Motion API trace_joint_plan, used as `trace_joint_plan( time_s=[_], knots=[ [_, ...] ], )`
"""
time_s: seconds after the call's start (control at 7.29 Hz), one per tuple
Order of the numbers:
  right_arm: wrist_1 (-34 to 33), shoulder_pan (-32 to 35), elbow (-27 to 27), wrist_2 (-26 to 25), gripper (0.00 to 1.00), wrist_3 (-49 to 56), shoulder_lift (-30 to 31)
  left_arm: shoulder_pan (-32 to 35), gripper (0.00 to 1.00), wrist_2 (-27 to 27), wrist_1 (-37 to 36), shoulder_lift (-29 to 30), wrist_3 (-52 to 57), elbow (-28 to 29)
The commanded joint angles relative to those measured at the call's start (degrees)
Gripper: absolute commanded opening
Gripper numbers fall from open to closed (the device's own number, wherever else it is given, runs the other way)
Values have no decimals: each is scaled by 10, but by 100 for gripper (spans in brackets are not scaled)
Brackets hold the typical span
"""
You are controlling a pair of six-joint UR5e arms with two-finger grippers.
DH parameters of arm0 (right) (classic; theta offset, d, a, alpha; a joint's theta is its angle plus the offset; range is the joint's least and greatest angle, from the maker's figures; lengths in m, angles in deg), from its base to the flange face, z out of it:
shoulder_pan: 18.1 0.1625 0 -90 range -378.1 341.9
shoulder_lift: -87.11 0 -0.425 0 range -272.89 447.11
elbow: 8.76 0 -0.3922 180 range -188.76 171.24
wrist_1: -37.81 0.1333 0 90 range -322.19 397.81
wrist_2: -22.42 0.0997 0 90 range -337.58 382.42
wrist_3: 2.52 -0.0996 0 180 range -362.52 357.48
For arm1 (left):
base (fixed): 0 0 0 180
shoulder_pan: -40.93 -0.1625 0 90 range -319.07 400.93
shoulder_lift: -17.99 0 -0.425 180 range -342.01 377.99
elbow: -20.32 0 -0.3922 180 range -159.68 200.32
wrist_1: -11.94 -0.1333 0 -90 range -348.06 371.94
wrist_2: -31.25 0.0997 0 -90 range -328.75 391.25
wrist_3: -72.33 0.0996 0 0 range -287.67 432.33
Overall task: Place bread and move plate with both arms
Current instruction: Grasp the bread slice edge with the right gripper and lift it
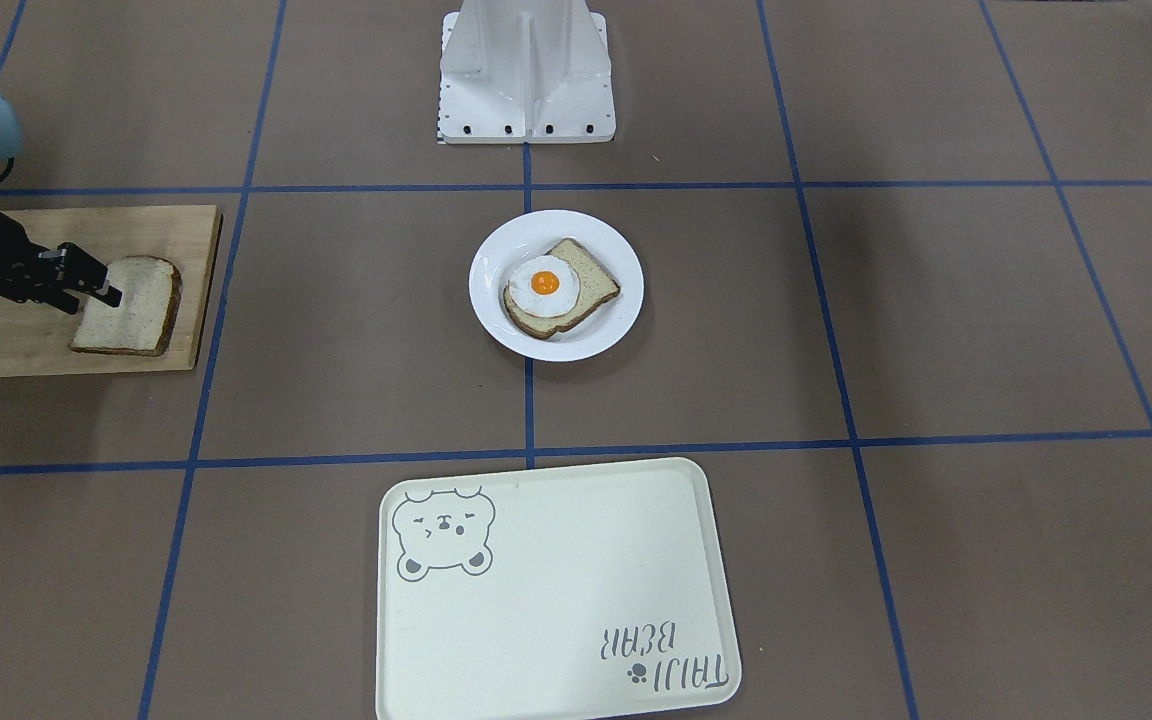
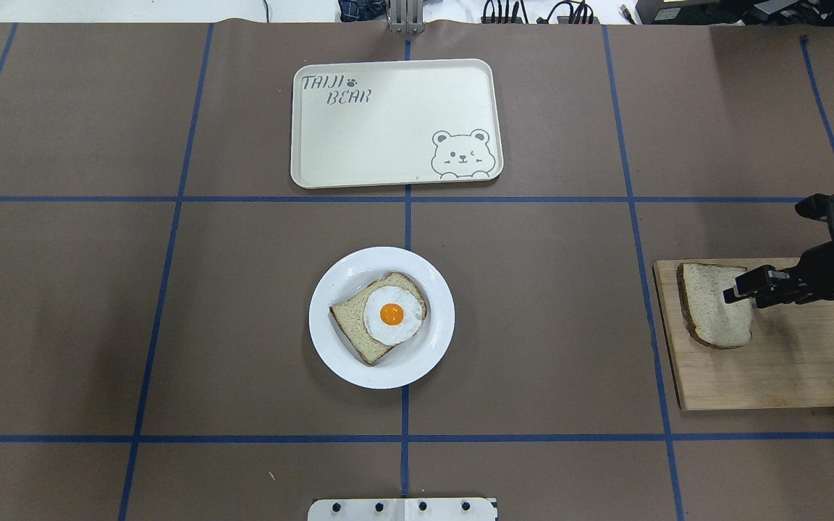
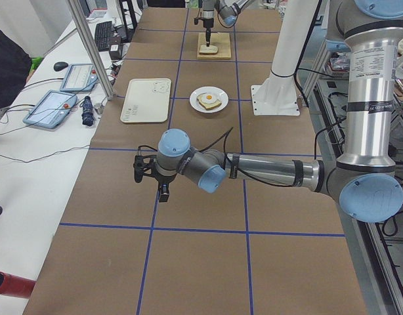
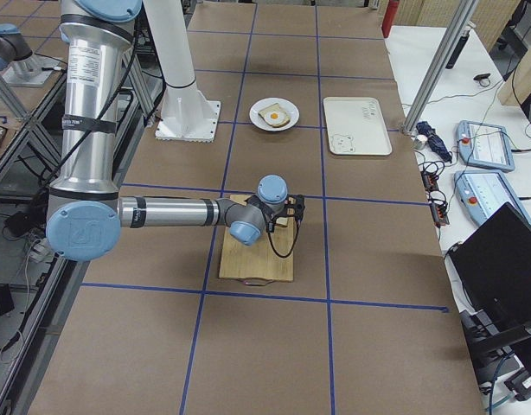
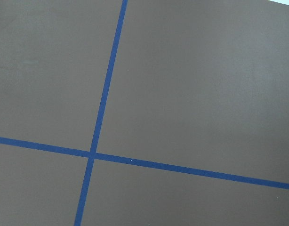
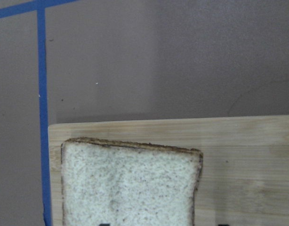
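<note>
My right gripper grabs the plain bread slice by its crust edge [image 1: 169, 300] next, to place the slice on the plate [image 1: 500, 270].
The plain bread slice [image 2: 714, 304] lies flat on a wooden cutting board [image 2: 772, 369] at the table's right end. My right gripper [image 2: 739, 293] hovers low over the slice's edge, jaws spread; in the right wrist view the bread [image 6: 130, 183] fills the bottom and two finger tips peek in wide apart. The white plate [image 2: 326, 347] sits at the table's middle with an egg-topped slice [image 2: 388, 315] on it. My left gripper [image 3: 161, 190] hangs over bare table far to the left; I cannot tell whether it is open.
The cream bear-print tray [image 2: 388, 123] lies beyond the plate on the far side. The robot's white base [image 1: 526, 70] stands on the near side. Blue tape lines cross the brown table cover.
</note>
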Motion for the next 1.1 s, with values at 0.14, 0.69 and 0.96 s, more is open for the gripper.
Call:
trace_joint_plan(
  time_s=[0.14, 0.69, 0.96],
  knots=[
    [-1, -1, 1, -2, 71, 1, 3, 0, 99, -1, 0, 0, 0, -1],
    [-1, -7, 2, -2, 14, 1, 3, 0, 99, -12, 1, -1, 1, 1],
    [0, -6, 0, 0, 0, 1, 3, 0, 99, -13, 0, -1, 0, 1]
  ],
)
